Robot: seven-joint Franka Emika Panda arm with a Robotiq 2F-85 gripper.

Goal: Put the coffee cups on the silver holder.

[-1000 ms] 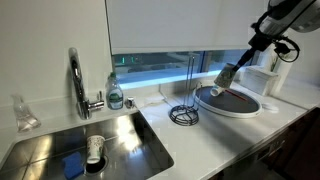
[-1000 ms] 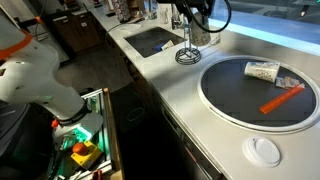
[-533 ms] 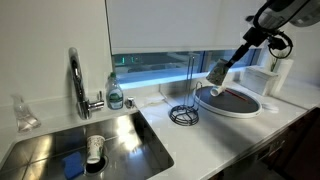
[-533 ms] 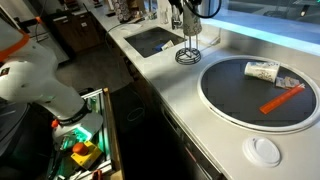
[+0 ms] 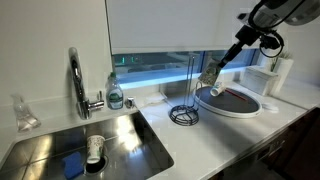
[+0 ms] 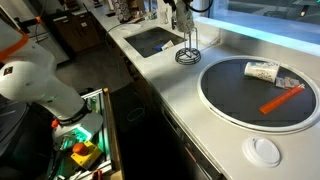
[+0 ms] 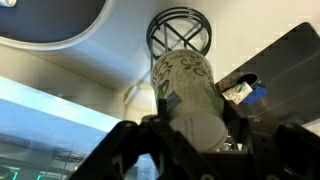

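The pale coffee cup is hanging tilted beside the top of the black holder (image 5: pixel 186 95), so it would fall if my gripper opened now. The cup has to be moved by my gripper about 5 cm outward and about 4 cm down first, before it's time to let go.
My gripper (image 5: pixel 214 73) is shut on a pale coffee cup (image 5: pixel 209 79) with green print and holds it tilted in the air, just beside the top of the black holder (image 5: pixel 186 95). In the wrist view the cup (image 7: pixel 185 90) fills the space between my fingers (image 7: pixel 190 138), and the holder's round coiled base (image 7: pixel 181 30) lies beyond it. The holder (image 6: pixel 187 42) stands between the sink and the round dark tray (image 6: pixel 225 95). A second coffee cup (image 6: pixel 262 70) lies on its side on that tray.
An orange stick (image 6: pixel 282 98) lies on the tray. A steel sink (image 5: pixel 60 150) holds a white cup with green print (image 5: pixel 95 150). A chrome tap (image 5: pixel 76 80) and a soap bottle (image 5: pixel 115 93) stand behind it. A white round lid (image 6: pixel 264 150) lies near the counter edge.
My gripper has carried the cup up and away from the tray toward the top of the black holder. Nothing else has moved.
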